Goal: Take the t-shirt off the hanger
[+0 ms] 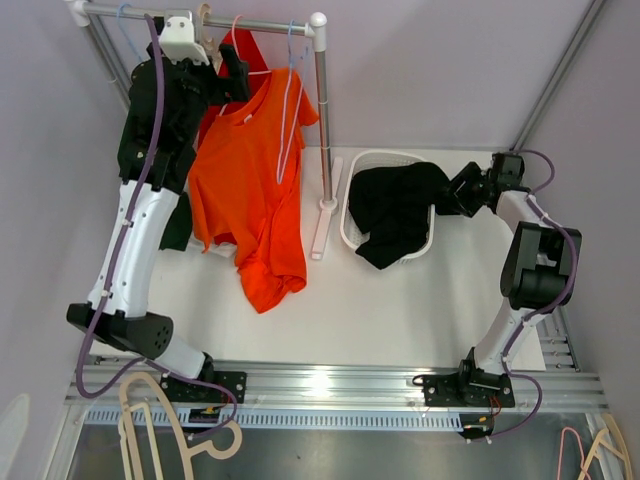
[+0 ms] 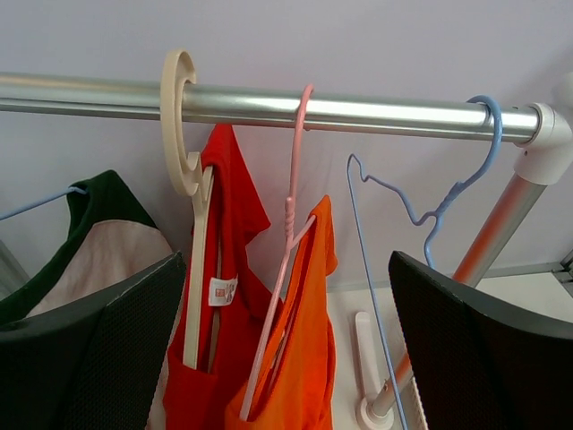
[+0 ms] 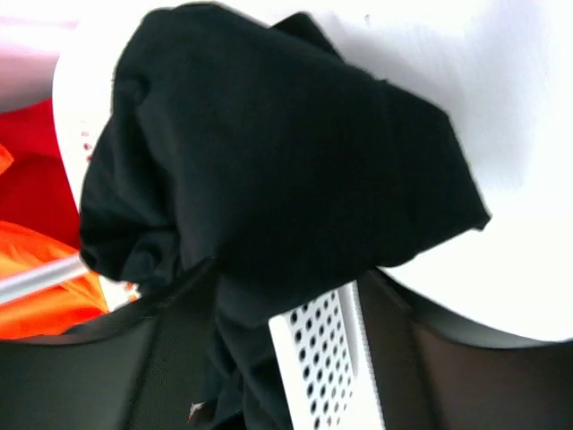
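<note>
My left gripper reaches the pink hanger and takes hold just below its twisted neck (image 2: 288,244) next, which leaves the hook and orange t-shirt free for removal.
An orange t-shirt (image 1: 245,200) hangs from a pink hanger (image 2: 291,233) on the metal rail (image 2: 376,112), its hem trailing on the table. Just left of it, a red t-shirt (image 2: 228,269) hangs on a cream hanger (image 2: 183,134). My left gripper (image 2: 286,260) is up at the rail (image 1: 250,20), open wide, with both shirts' collars between and beyond its fingers, touching neither. My right gripper (image 3: 291,269) stands at the white basket (image 1: 385,157), jaws apart. A black t-shirt (image 3: 269,143) and the perforated basket wall (image 3: 327,358) lie between its fingers.
An empty blue wire hanger (image 2: 430,215) hangs near the rail's right end, beside the rack post (image 1: 323,120). A dark green garment (image 2: 89,193) hangs at the far left. Loose hangers lie below the table's near edge at left (image 1: 150,420) and right (image 1: 590,450).
</note>
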